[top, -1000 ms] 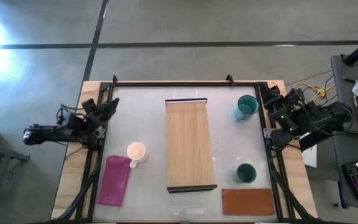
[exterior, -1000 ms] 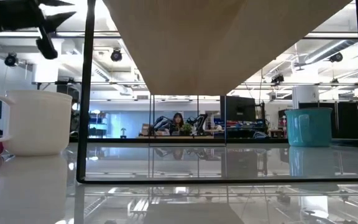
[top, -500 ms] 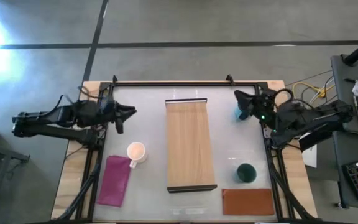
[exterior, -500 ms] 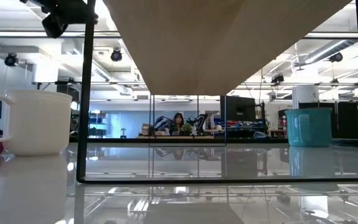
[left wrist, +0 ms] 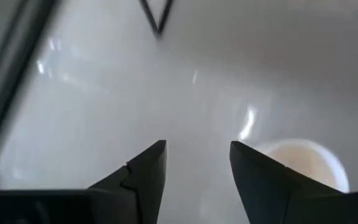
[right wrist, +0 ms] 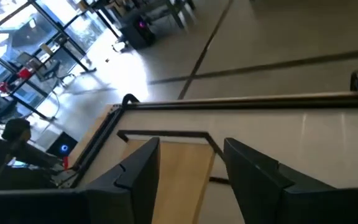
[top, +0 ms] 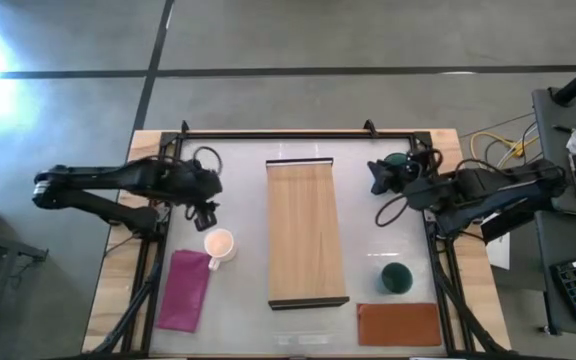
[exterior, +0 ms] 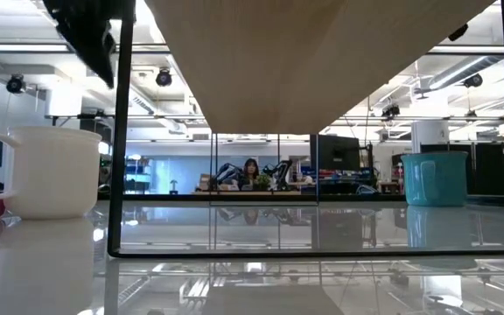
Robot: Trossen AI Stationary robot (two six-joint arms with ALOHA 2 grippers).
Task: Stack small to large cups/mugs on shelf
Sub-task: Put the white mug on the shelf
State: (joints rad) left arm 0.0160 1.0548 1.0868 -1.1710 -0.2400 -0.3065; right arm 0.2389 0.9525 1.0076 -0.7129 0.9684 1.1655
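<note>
The left gripper grabs the white mug by its rim [top: 219, 232] next, to stack the cups on the shelf [top: 306, 232].
The white mug [top: 218, 243] stands upright on the table left of the long light-wood shelf [top: 306, 232]. It also shows in the low view [exterior: 51, 171] and in the left wrist view [left wrist: 303, 158]. My left gripper [top: 208, 207] hangs open just beyond the mug's far side, above the table [left wrist: 197, 155]. The teal mug [top: 398, 160] stands at the far right, largely covered by my right arm, and shows in the low view [exterior: 434, 178]. My right gripper [top: 376, 180] is open [right wrist: 188, 152], pointing toward the shelf. The dark green mug [top: 396, 278] stands at the near right.
A magenta cloth [top: 183, 290] lies near the front left. A reddish-brown mat [top: 398, 323] lies at the front right. A black frame [top: 298, 133] runs around the table. The shelf's underside [exterior: 304, 61] spans the top of the low view.
Both arms have swung in from their resting places at the table's sides. My left gripper has gone toward the right and then the near edge, ending just beyond the white mug. My right gripper has gone toward the table's left, over the teal mug. The mugs have not moved.
</note>
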